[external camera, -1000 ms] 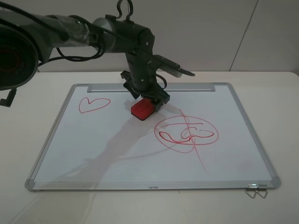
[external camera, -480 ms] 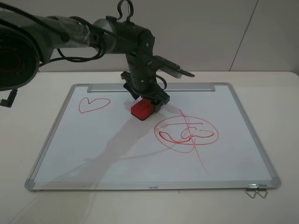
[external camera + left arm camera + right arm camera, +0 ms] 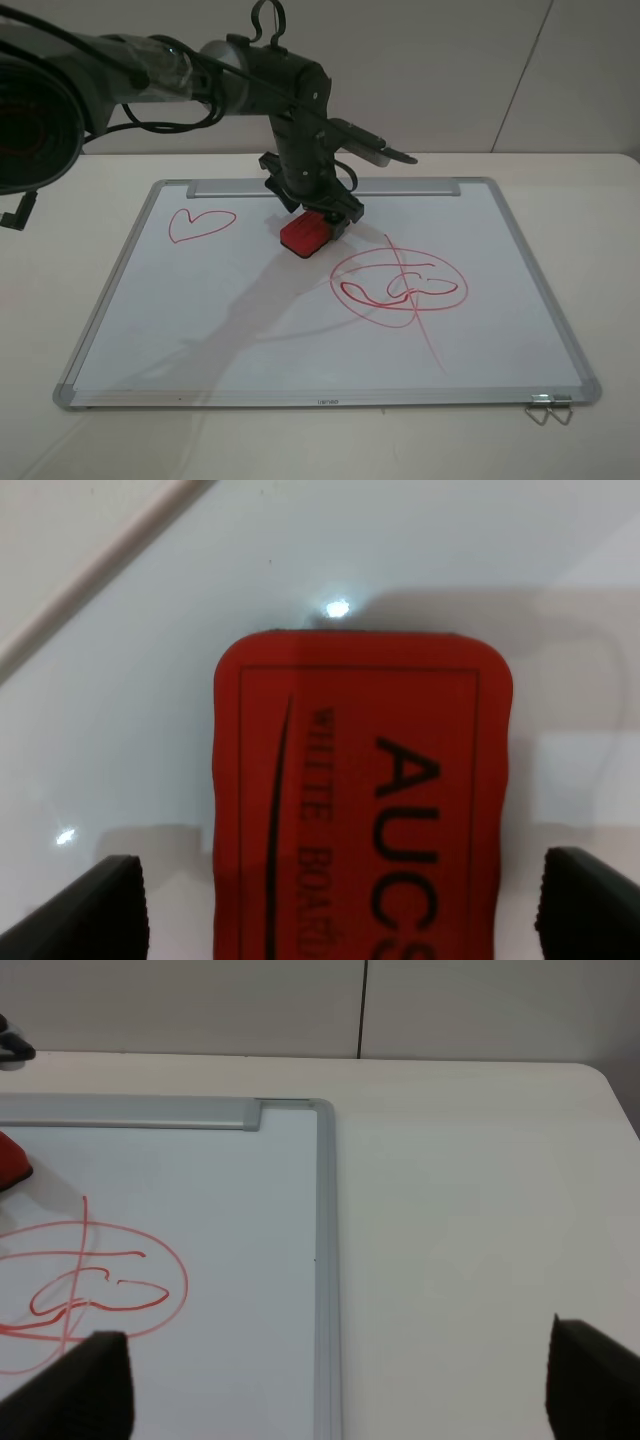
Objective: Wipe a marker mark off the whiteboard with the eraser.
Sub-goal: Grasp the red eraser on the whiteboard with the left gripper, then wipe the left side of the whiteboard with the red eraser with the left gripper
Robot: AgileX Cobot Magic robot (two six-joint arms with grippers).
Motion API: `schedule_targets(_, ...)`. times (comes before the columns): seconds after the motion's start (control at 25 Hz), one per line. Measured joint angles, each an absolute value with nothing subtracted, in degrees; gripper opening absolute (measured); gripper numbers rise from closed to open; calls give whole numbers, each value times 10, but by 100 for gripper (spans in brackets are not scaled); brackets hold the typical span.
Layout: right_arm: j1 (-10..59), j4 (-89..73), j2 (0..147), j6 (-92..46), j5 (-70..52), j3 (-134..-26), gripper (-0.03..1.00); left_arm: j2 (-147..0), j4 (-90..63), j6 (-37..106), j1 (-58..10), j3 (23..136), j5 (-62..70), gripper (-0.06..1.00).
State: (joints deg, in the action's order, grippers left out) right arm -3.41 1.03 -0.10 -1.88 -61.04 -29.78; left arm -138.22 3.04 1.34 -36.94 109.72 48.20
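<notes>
My fingers are on both sides of the red eraser, low over the whiteboard (image 3: 250,330). My left gripper is ready to close on the eraser now.
The red eraser (image 3: 305,233) lies flat on the whiteboard (image 3: 250,330), near the middle of its far part, with its lettered top up (image 3: 360,800). My left gripper (image 3: 318,215) stands over it, open; one finger is on each side of the block (image 3: 345,910) and there is a gap to each. The small red heart mark (image 3: 200,224) is drawn near the board's far left corner, well left of the eraser and untouched. My right gripper (image 3: 345,1390) is open and holds nothing; it hangs above the table beside the board's right frame and does not show in the exterior view.
A larger red circled scribble (image 3: 398,285) with crossing lines sits right of the eraser. The silver tray strip (image 3: 400,188) runs along the far edge. A metal clip (image 3: 548,408) lies by the near right corner. Cream table surrounds the board.
</notes>
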Motion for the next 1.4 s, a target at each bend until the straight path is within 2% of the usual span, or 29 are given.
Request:
schedule_targets(0.8, -34, 10, -1, -19, -610, -298, 71, -1383, 30, 13, -369, 1086, 473, 77)
schedule_targets(0.88, -34, 10, -1, -19, -610, -298, 71, -1383, 32, 13, -369, 1086, 473, 74)
schedule_targets(1.0, -34, 10, -1, -19, -610, -298, 71, -1383, 34, 13, -369, 1086, 471, 57)
schedule_targets(1.04, -34, 10, -1, -19, -610, -298, 71, -1383, 34, 11, -369, 1086, 471, 56)
schedule_targets(1.4, -34, 10, -1, -19, -610, -298, 71, -1383, 36, 11, -369, 1086, 471, 56)
